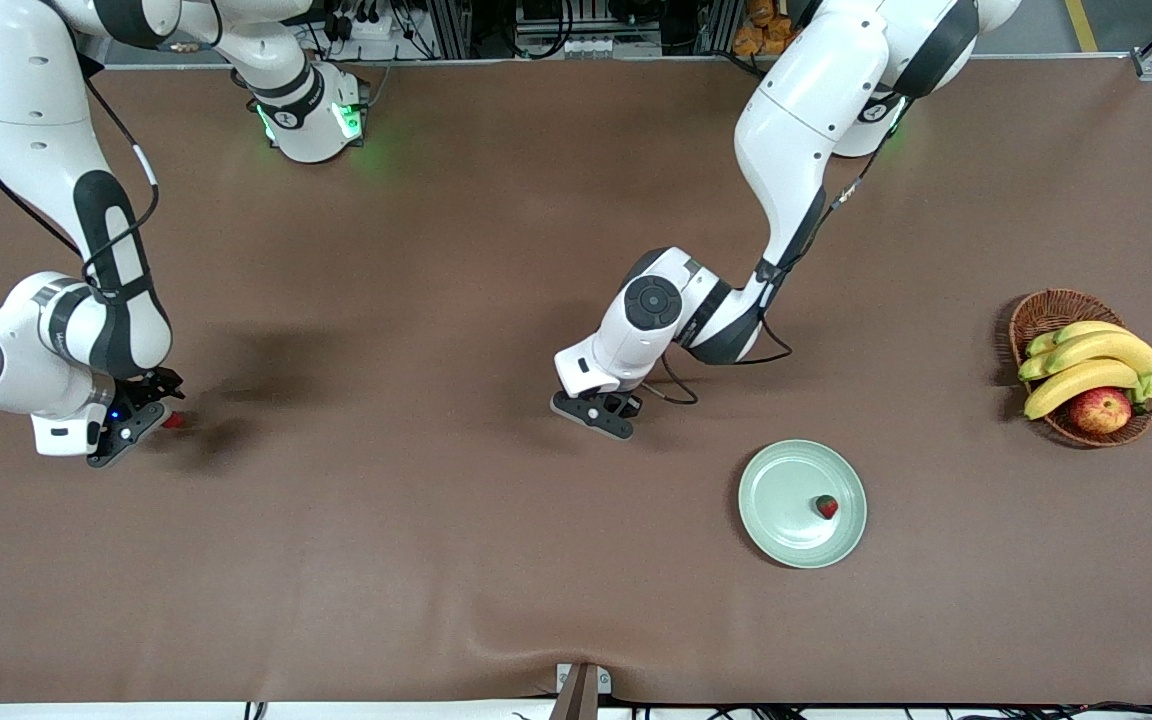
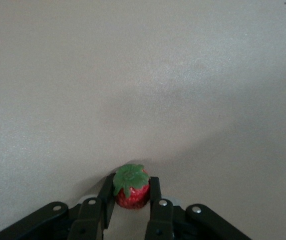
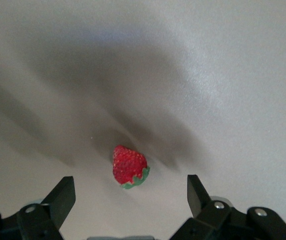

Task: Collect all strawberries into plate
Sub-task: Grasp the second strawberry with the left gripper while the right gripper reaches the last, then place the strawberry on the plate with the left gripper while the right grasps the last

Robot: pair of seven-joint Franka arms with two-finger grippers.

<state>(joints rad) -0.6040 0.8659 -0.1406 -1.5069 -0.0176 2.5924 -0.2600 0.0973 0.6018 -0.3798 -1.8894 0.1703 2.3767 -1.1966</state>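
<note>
My right gripper needs to grab the strawberry by its red sides next, so that it can collect this strawberry into the plate point(image 1: 781, 490).
My left gripper point(image 1: 604, 410) is low at the middle of the table, shut on a red strawberry point(image 2: 131, 189) with its green top up; my left gripper point(image 2: 131, 194) pinches it from both sides. In the front view the hand hides that berry. A second strawberry point(image 1: 826, 507) lies in the pale green plate point(image 1: 781, 490). Toward the right arm's end, my right gripper point(image 1: 131, 422) is low beside a third strawberry point(image 1: 173, 420). My right gripper point(image 3: 130, 192) is open, and this berry point(image 3: 129, 166) lies on its side just ahead of the fingertips, untouched.
A wicker basket point(image 1: 1046, 310) with bananas point(image 1: 1086, 360) and an apple point(image 1: 1101, 410) stands toward the left arm's end. The brown table cover runs to the front edge, where a small bracket point(image 1: 581, 685) sticks up.
</note>
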